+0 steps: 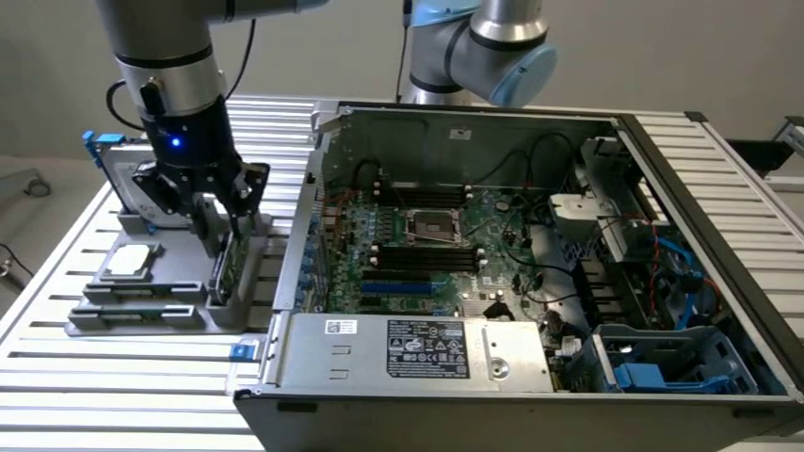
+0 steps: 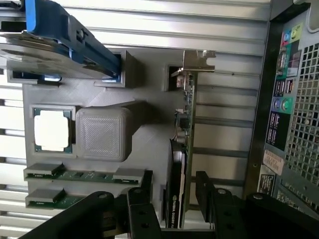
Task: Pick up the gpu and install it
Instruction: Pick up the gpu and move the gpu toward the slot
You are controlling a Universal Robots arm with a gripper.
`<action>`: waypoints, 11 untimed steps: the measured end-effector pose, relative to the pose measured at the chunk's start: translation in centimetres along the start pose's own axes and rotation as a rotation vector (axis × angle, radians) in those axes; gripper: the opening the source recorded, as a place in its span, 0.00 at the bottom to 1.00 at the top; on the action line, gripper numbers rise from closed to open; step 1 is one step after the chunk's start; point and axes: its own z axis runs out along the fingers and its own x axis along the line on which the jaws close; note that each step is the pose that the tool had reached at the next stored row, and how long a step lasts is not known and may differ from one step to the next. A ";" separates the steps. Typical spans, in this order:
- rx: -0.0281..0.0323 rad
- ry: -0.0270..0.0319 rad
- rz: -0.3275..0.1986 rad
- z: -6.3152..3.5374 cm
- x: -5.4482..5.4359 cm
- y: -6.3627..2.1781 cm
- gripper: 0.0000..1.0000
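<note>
The GPU's lower edge sits inside the grey holder's slot (image 1: 226, 311), so my gripper should next grab the GPU by its top edge (image 1: 235, 241), which stands above the slot.
The gpu (image 1: 226, 262) stands on its long edge in a slot of the grey holder (image 1: 138, 318), at the exterior view's left. In the wrist view the gpu (image 2: 182, 144) shows its black cover, green board edge and silver end bracket. My gripper (image 1: 224, 209) hangs just above the card. Its black fingers (image 2: 141, 201) straddle the card's near end, one on each side, with a gap showing on the cover side. The gripper (image 2: 173, 199) is open and grips nothing.
The holder also carries a silver hard drive (image 2: 55, 40) in a blue frame, a square processor chip (image 2: 51, 129) and two memory sticks (image 2: 75, 175). The open computer case (image 1: 703, 282) with its motherboard (image 1: 427, 254) lies at the exterior view's right, on a slatted metal table (image 1: 75, 377).
</note>
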 end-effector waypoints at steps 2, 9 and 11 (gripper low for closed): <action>0.0007 -0.0004 0.000 0.35 -0.2 -0.02 0.48; 0.0008 -0.0014 0.000 1.63 -0.3 0.09 0.48; 0.0009 -0.0013 0.000 1.74 -0.3 0.11 0.48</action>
